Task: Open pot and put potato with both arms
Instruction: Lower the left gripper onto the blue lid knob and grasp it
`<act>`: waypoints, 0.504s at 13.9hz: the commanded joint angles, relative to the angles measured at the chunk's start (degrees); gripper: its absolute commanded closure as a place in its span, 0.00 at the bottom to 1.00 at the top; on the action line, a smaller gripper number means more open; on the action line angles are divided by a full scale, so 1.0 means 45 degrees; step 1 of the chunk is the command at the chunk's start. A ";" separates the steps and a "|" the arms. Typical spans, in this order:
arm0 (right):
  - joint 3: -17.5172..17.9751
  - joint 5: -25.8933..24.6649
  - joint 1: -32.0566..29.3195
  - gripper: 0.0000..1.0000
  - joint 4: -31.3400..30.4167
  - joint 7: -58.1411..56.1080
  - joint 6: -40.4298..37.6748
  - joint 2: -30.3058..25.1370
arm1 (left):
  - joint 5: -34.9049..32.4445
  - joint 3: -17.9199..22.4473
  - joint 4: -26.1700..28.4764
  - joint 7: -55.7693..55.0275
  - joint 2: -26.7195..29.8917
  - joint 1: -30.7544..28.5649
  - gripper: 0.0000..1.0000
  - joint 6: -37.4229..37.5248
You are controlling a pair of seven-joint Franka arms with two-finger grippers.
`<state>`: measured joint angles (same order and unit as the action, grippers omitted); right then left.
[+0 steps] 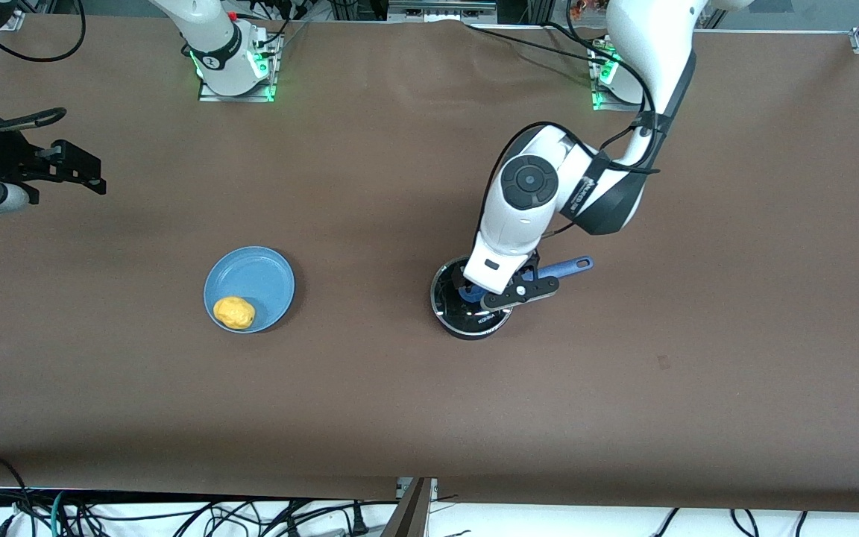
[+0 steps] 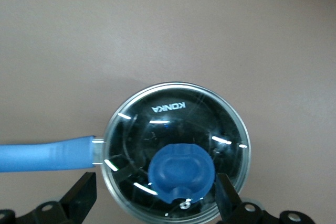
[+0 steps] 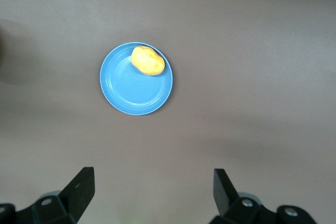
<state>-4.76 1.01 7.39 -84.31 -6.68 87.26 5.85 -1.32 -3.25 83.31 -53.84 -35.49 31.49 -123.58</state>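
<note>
I should lower my left gripper before I close it on the blue knob [image 2: 181, 171] on the glass lid [image 2: 173, 114]. In the left wrist view my fingers are above the knob, so I would miss if I closed now.
The black pot [image 1: 474, 331] stands mid-table with its glass lid [image 1: 447, 295] on, its blue handle [image 1: 568, 266] pointing toward the left arm's end. My left gripper [image 1: 489, 288] hangs low over the lid, open, its fingers on either side of the blue knob [image 2: 181, 171] without gripping it. The lid [image 2: 173, 114] and handle [image 2: 47, 155] show in the left wrist view. The yellow-orange potato [image 1: 234, 312] lies on a blue plate [image 1: 250, 274]. My right gripper [image 1: 79, 170] is open and empty, high up toward the right arm's end of the table, and its wrist view looks down on the potato [image 3: 148, 60].
The blue plate [image 3: 134, 90] sits toward the right arm's end, level with the pot. Brown table cloth surrounds both. Cables hang along the table edge nearest the front camera [image 1: 250, 514].
</note>
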 commanded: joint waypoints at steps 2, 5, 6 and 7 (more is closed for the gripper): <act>0.0022 0.0127 -0.0158 0.00 0.0182 0.0040 -0.0114 0.0360 | -0.0545 0.0194 -0.0563 -0.0945 -0.0667 0.0520 0.00 -0.0291; 0.0042 0.0107 -0.0100 0.00 0.0259 -0.0018 0.0004 0.0809 | -0.1482 0.0155 -0.0798 -0.1648 -0.1039 0.0618 0.00 -0.0350; 0.0042 0.0165 -0.0138 0.00 0.0221 0.0001 0.0042 0.0849 | -0.1581 0.0155 -0.0798 -0.1668 -0.1117 0.0696 0.00 -0.0350; 0.0061 0.0166 -0.0119 0.00 0.0182 0.0020 0.0023 0.1217 | -0.1601 0.0155 -0.0798 -0.1669 -0.1137 0.0716 0.00 -0.0350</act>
<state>-4.74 1.02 7.17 -84.32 -6.69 87.52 9.22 -6.70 -3.19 81.91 -59.86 -39.03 33.72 -125.28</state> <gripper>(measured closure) 0.000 0.000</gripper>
